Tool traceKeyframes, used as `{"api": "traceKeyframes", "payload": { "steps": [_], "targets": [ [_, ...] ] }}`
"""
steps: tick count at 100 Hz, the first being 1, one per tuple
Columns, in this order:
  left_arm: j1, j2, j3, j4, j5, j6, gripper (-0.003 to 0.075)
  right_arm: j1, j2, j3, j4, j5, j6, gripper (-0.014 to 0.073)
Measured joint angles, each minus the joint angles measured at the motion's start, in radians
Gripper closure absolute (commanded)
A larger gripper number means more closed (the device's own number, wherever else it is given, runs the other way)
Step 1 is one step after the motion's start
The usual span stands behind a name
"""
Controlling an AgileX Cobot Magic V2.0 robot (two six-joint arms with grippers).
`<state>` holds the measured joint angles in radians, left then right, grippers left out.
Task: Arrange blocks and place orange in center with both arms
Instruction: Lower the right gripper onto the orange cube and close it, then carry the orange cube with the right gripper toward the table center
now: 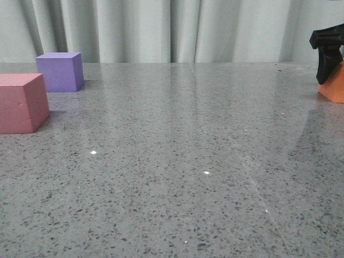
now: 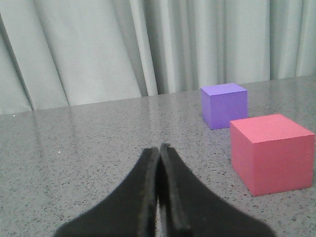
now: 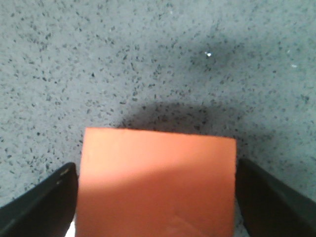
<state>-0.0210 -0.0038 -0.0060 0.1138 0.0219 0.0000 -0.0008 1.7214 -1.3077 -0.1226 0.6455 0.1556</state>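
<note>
The fingers of my right gripper reach down beside the sides of the orange cube [image 1: 335, 85], and closing now would catch it, so it is time to close.
The orange cube [image 1: 335, 85] sits at the far right edge of the table. In the right wrist view it [image 3: 157, 182] fills the space between the fingers. My right gripper [image 3: 157, 197] is open and straddles it, one finger close on each side with a thin gap showing. My left gripper [image 2: 159, 148] is shut and empty, low over the table to the left of the other blocks. The pinkish-red cube [image 1: 20, 103] [image 2: 271, 153] stands at the left edge. The purple cube [image 1: 60, 71] [image 2: 224, 104] stands just behind it, apart from it.
The grey speckled tabletop [image 1: 177, 161] stretches between the left blocks and the orange cube. A pale curtain [image 1: 172, 29] hangs behind the table's far edge.
</note>
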Motion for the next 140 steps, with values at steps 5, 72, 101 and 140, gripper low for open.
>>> {"api": "traceKeyframes", "payload": {
  "steps": [5, 72, 101, 140],
  "targets": [
    [0.0, 0.0, 0.0, 0.0, 0.0, 0.0, 0.0739, 0.0, 0.004, 0.0, 0.0, 0.0, 0.0, 0.0056],
    [0.0, 0.0, 0.0, 0.0, 0.0, 0.0, 0.0739, 0.183, -0.032, -0.138, 0.045, 0.123, 0.05, 0.0273],
    [0.0, 0.0, 0.0, 0.0, 0.0, 0.0, 0.0739, 0.418, 0.009, -0.219, 0.052, 0.123, 0.188, 0.0273],
    [0.0, 0.0, 0.0, 0.002, 0.0, 0.0, 0.0739, 0.63, 0.117, -0.258, -0.16, 0.112, 0.537, 0.0273]
  ]
}}
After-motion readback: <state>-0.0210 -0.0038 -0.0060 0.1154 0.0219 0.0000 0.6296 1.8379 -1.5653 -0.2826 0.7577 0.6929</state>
